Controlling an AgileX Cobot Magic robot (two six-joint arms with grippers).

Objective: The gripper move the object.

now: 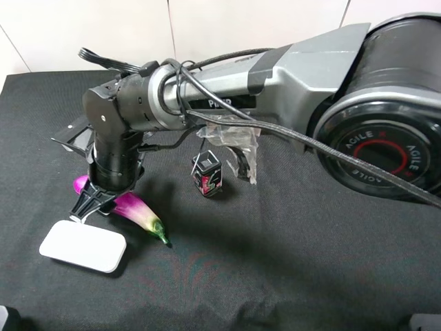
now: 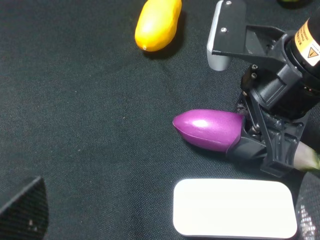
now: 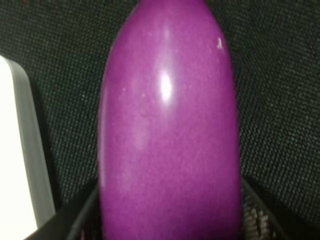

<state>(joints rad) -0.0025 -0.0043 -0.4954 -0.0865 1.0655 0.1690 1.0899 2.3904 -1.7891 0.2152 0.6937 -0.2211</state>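
Note:
The purple eggplant has its stem end [image 1: 159, 228] down at the black cloth. It would lie in place if I opened, so my right gripper should release it.
The purple eggplant [image 1: 138, 210] lies on the black cloth, its white-green stem tip pointing toward the front. My right gripper [image 1: 103, 200] reaches across from the right and points down over it, jaws closed on its thick purple part. The left wrist view shows the eggplant [image 2: 207, 127] between those jaws [image 2: 260, 145]. It fills the right wrist view [image 3: 167, 125], a dark finger [image 3: 75, 222] at each side. My left gripper [image 2: 165, 235] hovers apart, open and empty; only its finger edges [image 2: 25, 210] show.
A flat white pad [image 1: 83, 247] lies just in front of the eggplant, almost touching it. A yellow-orange mango [image 2: 157, 22] lies farther off. A small black-and-red box [image 1: 207, 174] sits near the cloth's middle, and a clear plastic wrap [image 1: 234, 138] hangs from the right arm.

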